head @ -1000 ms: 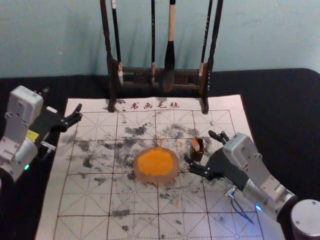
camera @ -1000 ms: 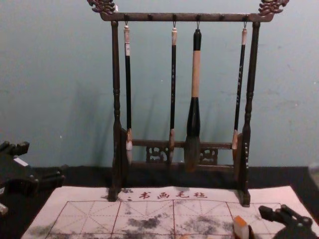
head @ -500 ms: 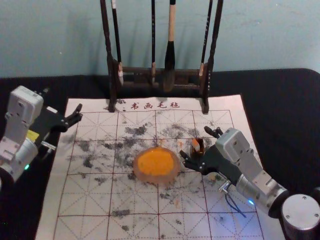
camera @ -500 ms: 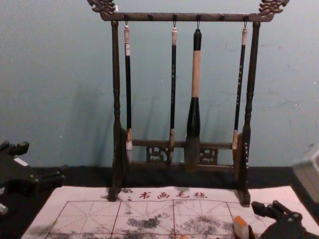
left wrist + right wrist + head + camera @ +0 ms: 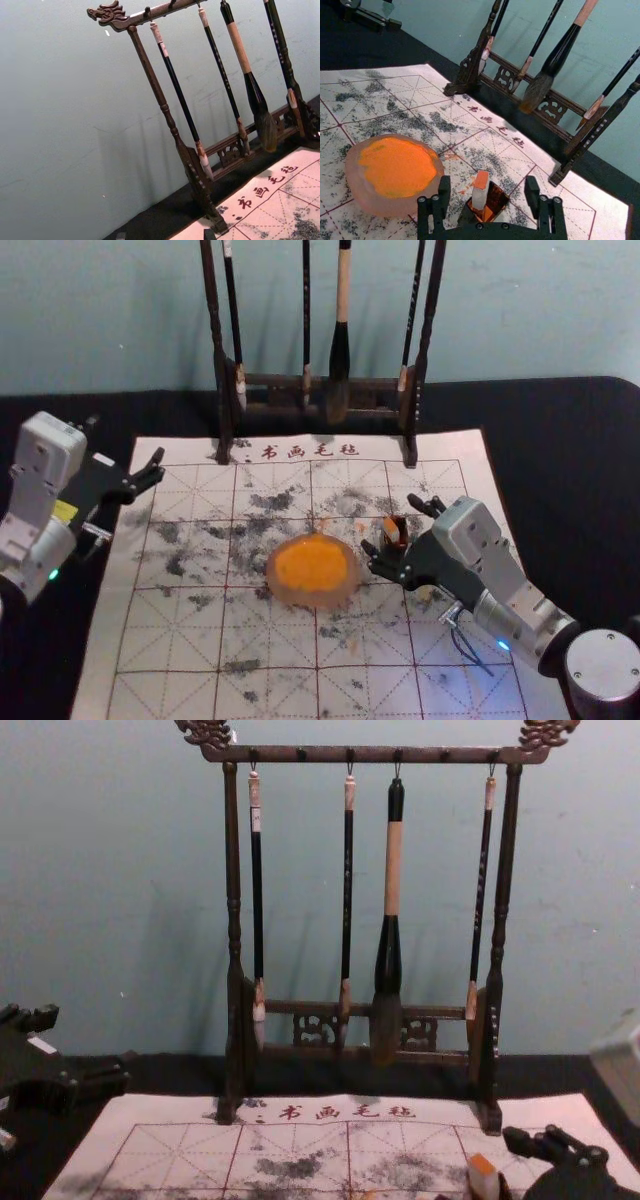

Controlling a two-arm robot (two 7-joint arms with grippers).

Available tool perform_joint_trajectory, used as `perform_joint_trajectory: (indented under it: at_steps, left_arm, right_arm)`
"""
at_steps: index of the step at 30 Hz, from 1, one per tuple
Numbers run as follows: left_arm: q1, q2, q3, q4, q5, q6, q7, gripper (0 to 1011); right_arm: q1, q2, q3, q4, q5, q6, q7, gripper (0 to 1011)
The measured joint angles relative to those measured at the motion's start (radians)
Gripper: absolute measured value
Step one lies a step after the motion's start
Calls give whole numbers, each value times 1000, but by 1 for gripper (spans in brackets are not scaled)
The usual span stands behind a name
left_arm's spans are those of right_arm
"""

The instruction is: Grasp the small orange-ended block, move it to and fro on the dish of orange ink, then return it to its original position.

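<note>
My right gripper grips the small block by its orange-topped upper end point(image 5: 481, 181) next, to rub it on the dish of orange ink point(image 5: 397, 167).
In the head view my right gripper point(image 5: 392, 525) is open around the small block point(image 5: 390, 530), right of the dish point(image 5: 284, 592) of orange ink point(image 5: 312, 565). The right wrist view has the block point(image 5: 480, 189) standing, orange end up, in a little dark open box point(image 5: 501, 198). My right gripper point(image 5: 488, 184) has one finger on either side, apart from the block. The dish point(image 5: 356, 175) lies beside them. The chest view shows the block's orange top point(image 5: 482, 1163). My left gripper point(image 5: 125, 440) stays parked open at the left; its fingertips point(image 5: 165, 235) edge into its wrist view.
A dark wooden rack point(image 5: 225, 405) with hanging brushes stands at the mat's far edge, before the wall. The pale gridded mat point(image 5: 170, 640), spotted with dark ink, lies under the dish and box. Black cloth point(image 5: 560, 450) covers the table around it.
My right gripper has moved a little to the left and away from the robot, coming around the block, and is now almost still. The block, dish and left arm have kept their places.
</note>
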Motion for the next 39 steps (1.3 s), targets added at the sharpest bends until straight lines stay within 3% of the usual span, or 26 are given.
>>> perform_joint_trajectory:
  at_steps: [7, 9, 11, 18, 26, 39]
  left_arm:
    - [0, 0, 0, 0, 0, 0, 0, 1001]
    - [0, 0, 0, 0, 0, 0, 0, 1001]
    - [0, 0, 0, 0, 0, 0, 0, 1001]
    - [0, 0, 0, 0, 0, 0, 0, 1001]
    - [0, 0, 0, 0, 0, 0, 0, 1001]
    - [0, 0, 0, 0, 0, 0, 0, 1001]
  right_arm:
    - [0, 1, 0, -1, 1, -1, 0, 787]
    - [-1, 1, 0, -1, 2, -1, 0, 686]
    - [-1, 1, 0, -1, 2, -1, 0, 668]
    - [-1, 2, 0, -2, 3, -1, 0, 400]
    - [-1, 2, 0, -2, 3, -1, 0, 162]
    - [-10, -13, 21, -2, 3, -8, 14, 123]
